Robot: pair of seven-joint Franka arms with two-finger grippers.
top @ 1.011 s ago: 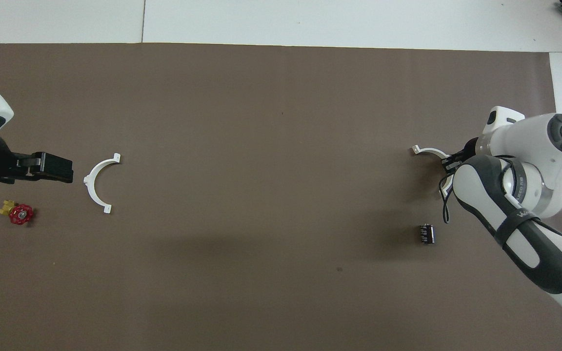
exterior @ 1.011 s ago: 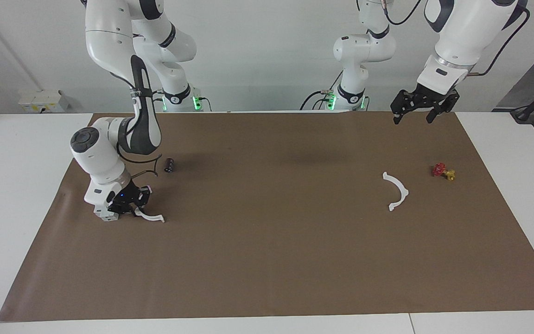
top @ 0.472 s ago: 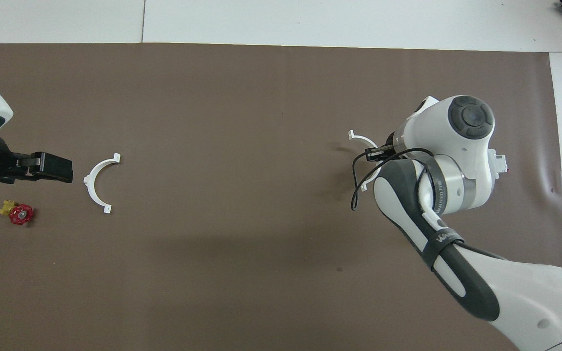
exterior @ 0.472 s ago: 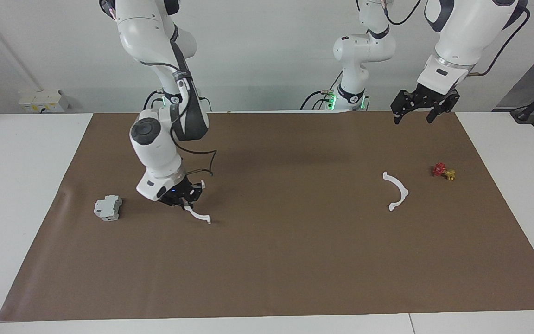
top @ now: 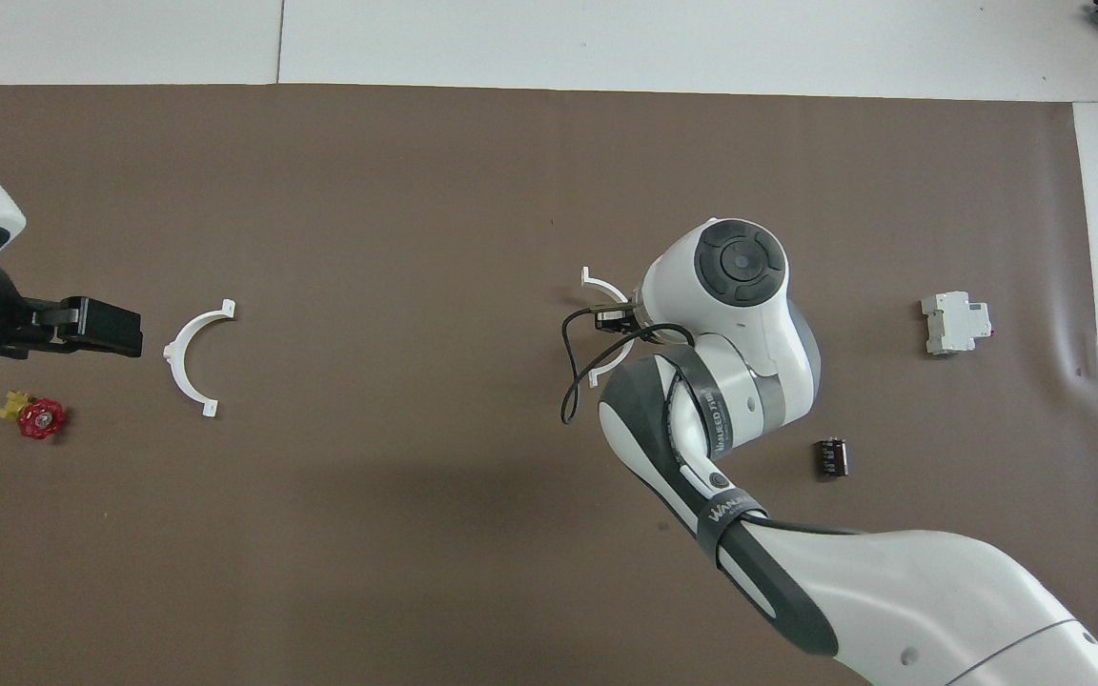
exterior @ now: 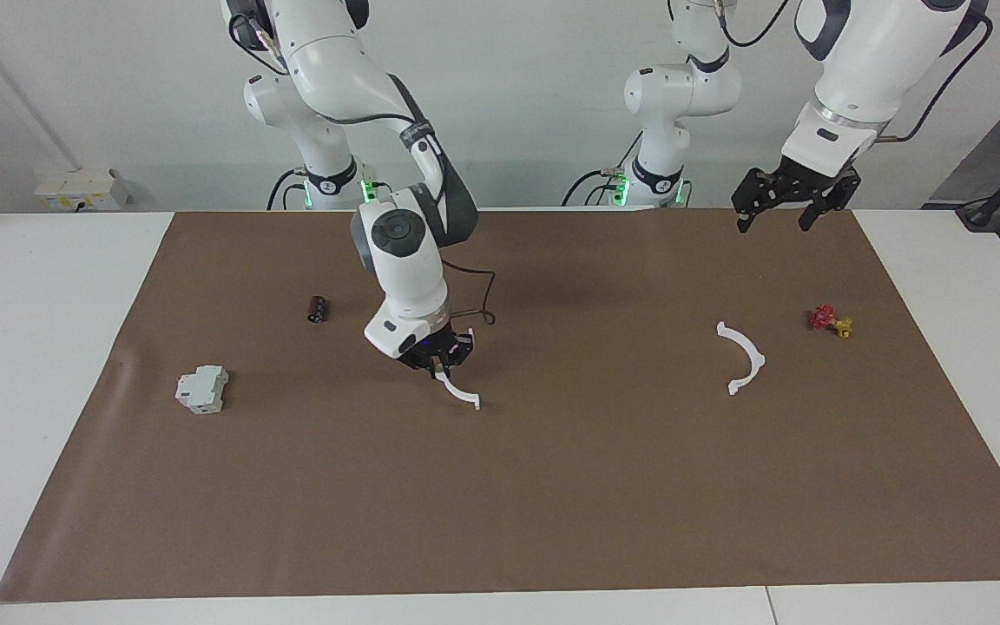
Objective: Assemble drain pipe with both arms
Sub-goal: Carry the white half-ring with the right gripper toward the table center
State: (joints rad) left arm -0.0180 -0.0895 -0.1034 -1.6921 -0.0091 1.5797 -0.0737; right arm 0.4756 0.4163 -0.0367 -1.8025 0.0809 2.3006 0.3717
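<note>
The white arc [top: 603, 285] is hanging above the brown mat in the overhead view. My right gripper needs to keep its hold on the arc and first move it about 8 cm toward the other white arc and about 3 cm down, as it's too early to let go.
My right gripper [exterior: 441, 358] is shut on one white half-ring arc [exterior: 458, 391] and holds it low over the middle of the brown mat. The arc hangs below the fingers; I cannot tell whether its lower tab touches the mat. In the overhead view the arc [top: 598, 285] sticks out from under the right gripper [top: 612, 319] and wrist. The second white arc [exterior: 744, 356] lies flat on the mat toward the left arm's end, also seen in the overhead view [top: 191, 357]. My left gripper [exterior: 775, 222] is open and empty, raised in the air over the mat beside that arc [top: 112, 328].
A small red-and-yellow piece [exterior: 830, 321] lies near the second arc, toward the left arm's end. A grey-white boxy block [exterior: 202, 389] and a small black cylinder [exterior: 317, 308] lie toward the right arm's end. The brown mat [exterior: 552, 503] covers the table.
My right arm has carried its arc from the right arm's end of the mat to the middle, uncovering the grey-white block and the black cylinder. The left arm has not moved.
</note>
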